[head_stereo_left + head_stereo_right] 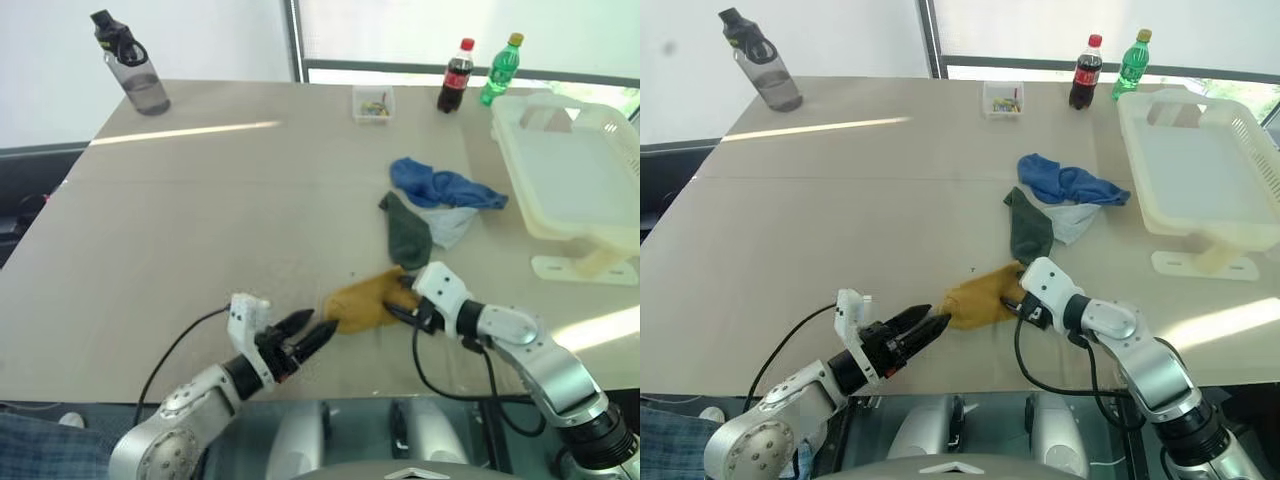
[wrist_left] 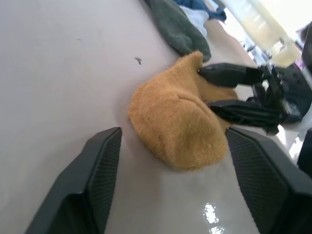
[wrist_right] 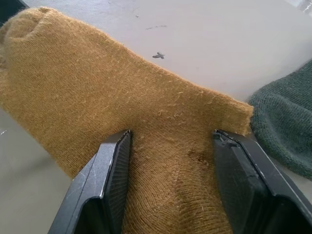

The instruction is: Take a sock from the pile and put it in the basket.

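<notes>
My right gripper grabs the mustard yellow sock by its cuff end next, to put it in the basket.
A mustard yellow sock lies flat on the table near the front edge, touching the pile's dark green sock. My right gripper is open, its two fingers astride the sock's cuff end. My left gripper is open just off the sock's other end, its fingers spread wide and nothing between them. The pile is a blue sock, a dark green sock and a pale white sock, just beyond the mustard one. The cream-white basket stands at the right, behind the pile.
At the far left corner stands a grey water bottle. A small clear box, a cola bottle and a green bottle line the far edge. A cream plastic piece lies in front of the basket.
</notes>
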Tool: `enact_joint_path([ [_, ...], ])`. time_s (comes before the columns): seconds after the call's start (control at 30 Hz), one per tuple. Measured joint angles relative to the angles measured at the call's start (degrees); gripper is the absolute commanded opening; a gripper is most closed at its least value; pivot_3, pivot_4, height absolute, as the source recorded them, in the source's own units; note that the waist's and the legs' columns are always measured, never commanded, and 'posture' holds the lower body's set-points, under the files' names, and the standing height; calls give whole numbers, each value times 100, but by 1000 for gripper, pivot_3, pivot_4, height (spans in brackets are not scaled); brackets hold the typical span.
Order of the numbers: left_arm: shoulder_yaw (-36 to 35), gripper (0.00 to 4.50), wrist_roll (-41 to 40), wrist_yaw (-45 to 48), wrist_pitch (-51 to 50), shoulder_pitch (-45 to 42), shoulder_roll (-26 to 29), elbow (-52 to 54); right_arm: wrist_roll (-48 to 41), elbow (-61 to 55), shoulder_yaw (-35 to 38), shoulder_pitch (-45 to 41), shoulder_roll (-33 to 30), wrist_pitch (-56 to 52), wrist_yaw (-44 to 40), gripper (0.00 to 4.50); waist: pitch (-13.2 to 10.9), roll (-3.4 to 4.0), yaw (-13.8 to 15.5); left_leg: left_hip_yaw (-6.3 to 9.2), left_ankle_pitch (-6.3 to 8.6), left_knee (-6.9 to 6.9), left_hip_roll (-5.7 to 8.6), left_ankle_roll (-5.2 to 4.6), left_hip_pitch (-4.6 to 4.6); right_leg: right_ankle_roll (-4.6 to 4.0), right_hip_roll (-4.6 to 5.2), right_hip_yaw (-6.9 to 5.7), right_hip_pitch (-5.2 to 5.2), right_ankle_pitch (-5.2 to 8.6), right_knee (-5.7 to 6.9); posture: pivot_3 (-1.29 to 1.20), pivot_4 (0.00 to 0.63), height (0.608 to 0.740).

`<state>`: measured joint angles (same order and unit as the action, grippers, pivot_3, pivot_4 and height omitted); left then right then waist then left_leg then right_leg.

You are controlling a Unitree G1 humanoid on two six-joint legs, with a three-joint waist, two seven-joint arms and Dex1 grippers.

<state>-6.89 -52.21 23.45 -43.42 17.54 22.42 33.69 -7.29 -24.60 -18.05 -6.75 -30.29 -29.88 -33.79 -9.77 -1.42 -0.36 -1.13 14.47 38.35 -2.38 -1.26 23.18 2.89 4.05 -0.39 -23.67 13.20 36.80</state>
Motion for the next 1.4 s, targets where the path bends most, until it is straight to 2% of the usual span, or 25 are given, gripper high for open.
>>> enact_joint_path([
  [0.07, -72, 3345, -257, -82, -235, -103, 54, -62, 20, 18, -8, -3, 13, -6, 6, 2671, 1, -2, 3, -1, 0, 0, 0, 0, -19, 2, 1, 3, 12, 1, 0, 0, 150, 740],
  [0.1, -98, 3756, -321, -103, -296, -123, 86, -67, 23, 23, -9, -7, 19, -7, 9, 2671, 1, -2, 2, -1, 0, 0, 0, 0, -20, 2, 1, 6, 11, 1, 0, 0, 150, 740],
  [0.13, -128, 3861, -414, -142, -386, -180, 94, -74, 28, 30, -14, -10, 28, -7, 11, 2671, 2, -2, 0, -1, 0, 0, 0, 0, -23, 2, 1, 11, 11, 1, 0, 0, 150, 740],
  [0.2, -214, 4450, -917, -435, -628, -393, -105, -194, 55, 44, -15, -21, 28, -8, 15, 2671, 5, -1, 9, 3, 0, 0, 2, 0, -27, 2, 3, 18, 13, 0, 0, 0, 150, 740],
  [0.3, -326, 4450, -1547, -958, -895, -647, -303, -439, 71, 52, -33, -28, 36, -8, 17, 2671, 13, -10, 12, 8, 0, 0, 2, -1, -31, 1, 1, 20, 15, -1, 5, 0, 150, 740],
  [0.43, -446, 4450, -2662, -1780, -1332, -994, -301, -838, 120, 56, -59, -28, 40, -6, 23, 2671, 38, -3, 12, 7, 0, -2, 2, -1, -33, -15, -1, 20, 16, -11, 6, 0, 150, 740],
  [0.7, -318, 4450, -3495, -2202, -1660, -1515, -242, -1489, 211, 92, -113, -44, 109, -14, 46, 2671, 80, -3, 7, -1, 0, -2, 4, -1, -36, -16, -1, 23, 17, -11, 6, 0, 150, 740],
  [0.87, -159, 4450, -3696, -2128, -1778, -1753, -239, -1842, 263, 102, -118, -49, 142, -18, 47, 2671, 90, 7, 12, -7, 0, -2, 4, 0, -36, -17, -1, 23, 17, -11, 5, 0, 150, 740],
  [1.07, 253, 4450, -3692, -1278, -2144, -1958, -211, -2262, 344, 118, -158, -75, 252, -16, 56, 2671, 89, 6, -11, -11, 0, -4, 5, 0, -31, -17, -2, 22, 13, -11, 5, 0, 150, 740],
  [1.27, 263, 4450, -3870, -844, -2228, -2076, -221, -2447, 413, 117, -170, -79, 294, -17, 58, 2671, 88, 6, -24, -4, 0, -7, 4, 0, -30, -17, -2, 22, 11, -10, 5, 0, 150, 740],
  [1.4, 233, 4450, -3924, -689, -2106, -2275, -416, -2562, 456, 112, -168, -78, 346, -49, 66, 2671, 87, 5, -24, -1, 0, -7, 4, 0, -30, -17, -1, 23, 11, -10, 4, 0, 150, 740],
])
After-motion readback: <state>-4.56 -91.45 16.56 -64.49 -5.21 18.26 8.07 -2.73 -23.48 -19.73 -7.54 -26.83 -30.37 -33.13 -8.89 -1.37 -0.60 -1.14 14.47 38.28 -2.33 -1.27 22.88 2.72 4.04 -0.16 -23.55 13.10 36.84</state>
